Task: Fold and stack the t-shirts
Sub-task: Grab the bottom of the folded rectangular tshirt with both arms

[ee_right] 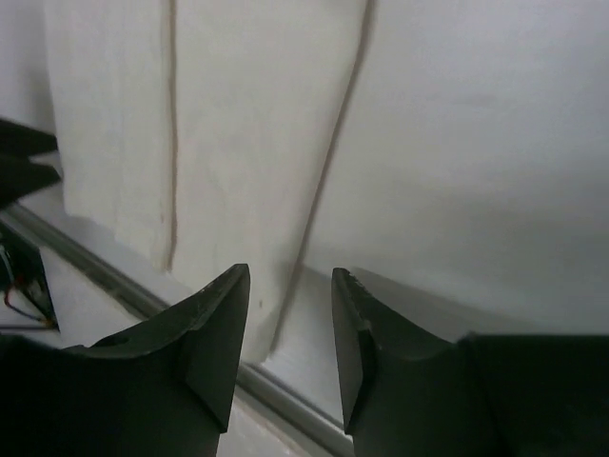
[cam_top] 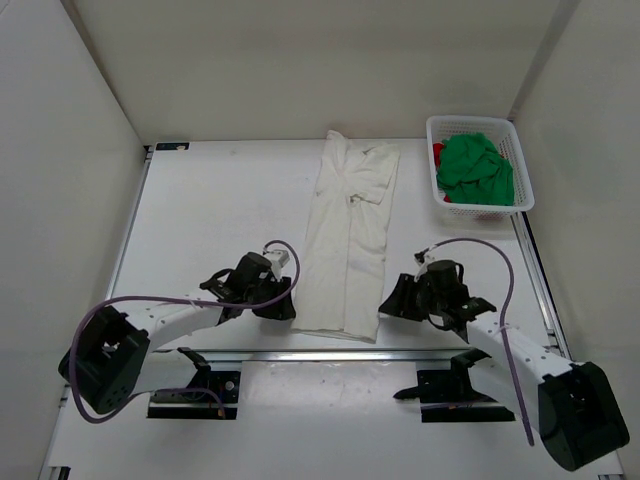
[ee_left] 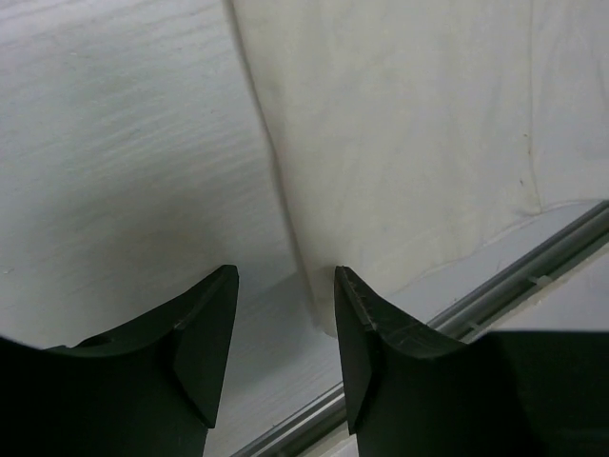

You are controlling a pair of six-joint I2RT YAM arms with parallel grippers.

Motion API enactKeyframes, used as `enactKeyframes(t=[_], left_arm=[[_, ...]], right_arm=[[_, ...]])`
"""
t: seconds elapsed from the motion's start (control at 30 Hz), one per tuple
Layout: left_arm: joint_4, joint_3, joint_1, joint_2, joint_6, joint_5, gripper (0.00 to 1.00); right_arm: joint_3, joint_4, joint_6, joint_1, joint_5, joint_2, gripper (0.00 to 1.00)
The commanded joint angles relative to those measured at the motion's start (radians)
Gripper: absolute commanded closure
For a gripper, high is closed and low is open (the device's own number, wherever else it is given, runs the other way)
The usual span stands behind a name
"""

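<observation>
The robot needs to fold the t-shirt's near end over, so its left gripper should first grip the cream-white t-shirt's near corner, across from the right gripper's corner.
The cream-white t-shirt lies flat in the middle of the table, folded into a long narrow strip that runs from the back to the near edge. My left gripper sits at its near left corner, jaws open and empty. In the left wrist view the shirt has that corner just beside the right finger, and the left gripper shows bare table in its gap. My right gripper is open at the near right corner. In the right wrist view the shirt has its edge running under the right gripper. The green t-shirt lies on the red one.
A white mesh basket at the back right holds the green and red shirts. A metal rail runs along the table's near edge, close below both grippers. White walls stand on three sides.
</observation>
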Motion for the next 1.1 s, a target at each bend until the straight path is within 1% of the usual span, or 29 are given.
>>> enactKeyframes(t=[0.0, 0.07, 0.13, 0.2, 0.27, 0.3, 0.33, 0.37, 0.4, 0.43, 0.47, 0.53, 0.57, 0.6, 0.63, 0.67, 0.7, 0.77, 0.83, 0.9, 0.93, 0.97, 1.03, 1.07], left_arm=[[-0.053, -0.039, -0.025, -0.002, 0.006, 0.061, 0.44], [-0.074, -0.027, -0.048, 0.017, 0.006, 0.056, 0.45], [-0.079, -0.025, -0.066, 0.021, 0.003, 0.064, 0.44], [-0.058, -0.038, -0.074, 0.023, -0.006, 0.081, 0.44], [-0.058, -0.038, -0.080, 0.023, -0.006, 0.093, 0.44], [-0.061, -0.041, -0.082, 0.020, -0.005, 0.094, 0.46], [-0.055, -0.042, -0.082, 0.024, -0.005, 0.099, 0.50], [-0.047, -0.048, -0.085, 0.026, -0.012, 0.111, 0.52], [-0.042, -0.057, -0.077, 0.024, -0.014, 0.114, 0.58], [-0.035, -0.050, -0.080, 0.027, -0.016, 0.119, 0.66], [-0.033, -0.051, -0.083, 0.026, -0.014, 0.120, 0.69], [-0.025, -0.051, -0.091, 0.021, -0.019, 0.113, 0.81], [-0.030, -0.045, -0.094, 0.018, -0.020, 0.116, 0.88], [-0.042, -0.045, -0.096, 0.014, -0.014, 0.119, 0.91], [-0.056, -0.045, -0.108, -0.003, -0.020, 0.122, 0.97], [-0.067, -0.048, -0.111, -0.025, -0.023, 0.125, 1.00], [-0.097, -0.053, -0.122, -0.040, -0.020, 0.122, 1.00], [-0.197, -0.056, -0.143, -0.121, -0.036, 0.111, 1.00], [-0.270, -0.029, -0.137, -0.184, -0.032, 0.116, 1.00], [-0.352, 0.010, -0.120, -0.250, -0.037, 0.125, 1.00], [-0.357, 0.046, -0.104, -0.256, -0.033, 0.128, 1.00], [-0.369, 0.062, -0.088, -0.255, -0.029, 0.125, 1.00], [-0.363, 0.145, -0.085, -0.229, -0.023, 0.133, 1.00], [-0.352, 0.175, -0.083, -0.201, -0.020, 0.110, 1.00]], right_arm=[[-0.050, -0.091, 0.101, 0.120, 0.045, -0.063, 0.61], [-0.050, -0.104, 0.138, 0.187, 0.051, -0.061, 0.62], [-0.061, -0.108, 0.161, 0.215, 0.065, -0.050, 0.61], [-0.079, -0.078, 0.185, 0.230, 0.043, -0.052, 0.61], [-0.087, -0.044, 0.211, 0.252, 0.031, -0.044, 0.64], [-0.088, -0.029, 0.225, 0.264, 0.031, -0.038, 0.71], [-0.091, -0.025, 0.234, 0.285, 0.030, -0.030, 0.74], [-0.098, -0.025, 0.248, 0.292, 0.042, -0.020, 0.79], [-0.096, -0.028, 0.253, 0.304, 0.045, -0.015, 0.81], [-0.105, -0.021, 0.257, 0.309, 0.052, -0.021, 0.89], [-0.113, -0.010, 0.267, 0.313, 0.040, -0.021, 0.95], [-0.118, -0.005, 0.279, 0.318, 0.045, -0.023, 1.00], [-0.111, -0.010, 0.273, 0.324, 0.052, -0.029, 1.00], [-0.102, -0.030, 0.285, 0.345, 0.062, -0.052, 1.00], [-0.093, -0.050, 0.300, 0.377, 0.071, -0.061, 1.00], [-0.088, -0.073, 0.323, 0.390, 0.072, -0.085, 1.00], [-0.087, -0.094, 0.339, 0.436, 0.077, -0.122, 1.00], [-0.081, -0.186, 0.417, 0.525, 0.115, -0.183, 1.00], [-0.084, -0.238, 0.460, 0.568, 0.122, -0.274, 1.00], [-0.064, -0.263, 0.469, 0.553, 0.108, -0.325, 1.00], [-0.061, -0.278, 0.457, 0.543, 0.102, -0.336, 1.00], [-0.021, -0.294, 0.414, 0.498, 0.099, -0.339, 0.99], [0.031, -0.303, 0.287, 0.400, 0.080, -0.299, 1.00], [0.069, -0.289, 0.247, 0.319, 0.050, -0.281, 1.00]])
